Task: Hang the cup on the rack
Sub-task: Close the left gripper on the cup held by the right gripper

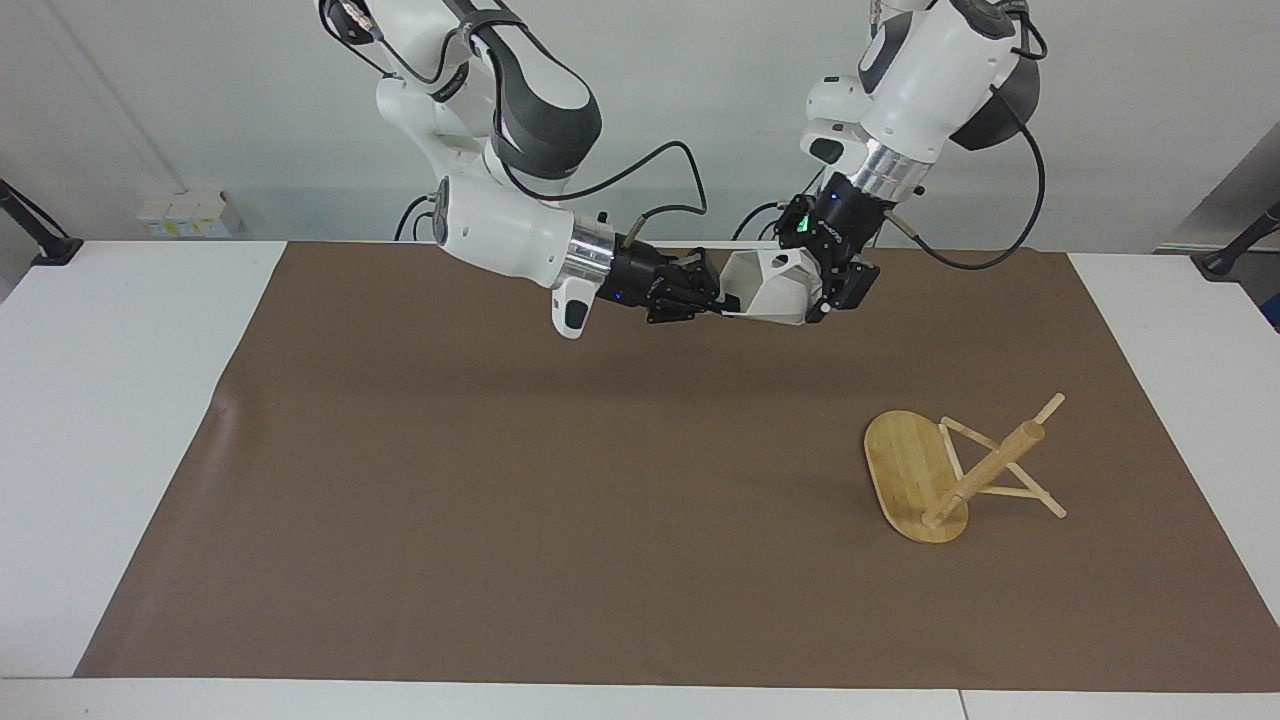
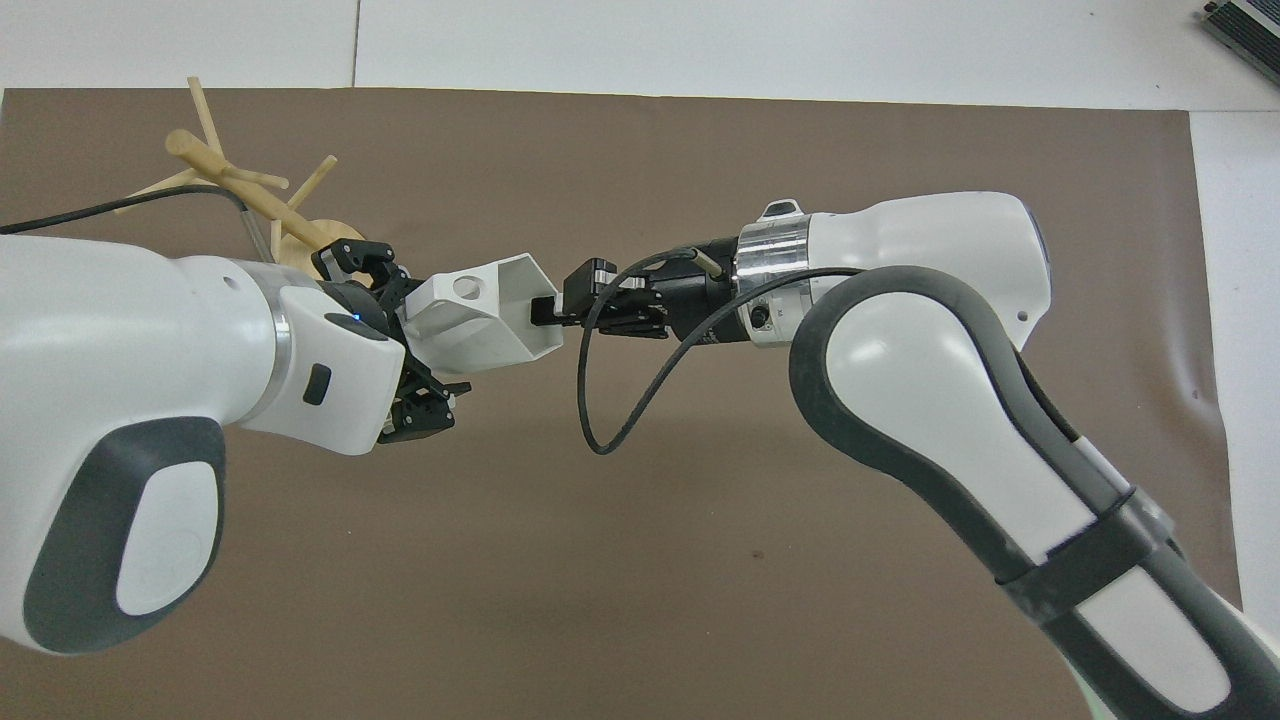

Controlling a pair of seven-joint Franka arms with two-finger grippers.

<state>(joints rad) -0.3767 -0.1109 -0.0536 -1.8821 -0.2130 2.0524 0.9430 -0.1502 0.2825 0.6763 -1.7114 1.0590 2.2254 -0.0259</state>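
The cup's rim is already covered by my right gripper's fingers, so my left gripper will next grip its closed end [image 2: 422, 324], which is free, to hang the cup.
The white faceted cup [image 1: 775, 288] hangs in the air on its side over the brown mat, also in the overhead view [image 2: 480, 325]. My right gripper [image 1: 725, 295] is shut on its rim, one finger inside the mouth [image 2: 545, 310]. My left gripper [image 1: 828, 285] is open, and its fingers straddle the cup's closed end beside the holed handle [image 2: 415, 335]. The bamboo rack [image 1: 915, 470] lies tipped over on the mat toward the left arm's end, farther from the robots than the cup, leaning on its pegs [image 2: 230, 180].
A brown mat [image 1: 500, 480] covers most of the white table [image 1: 110, 400]. A black cable [image 2: 590, 400] loops down from my right wrist. A small white box [image 1: 180, 212] sits by the wall at the right arm's end.
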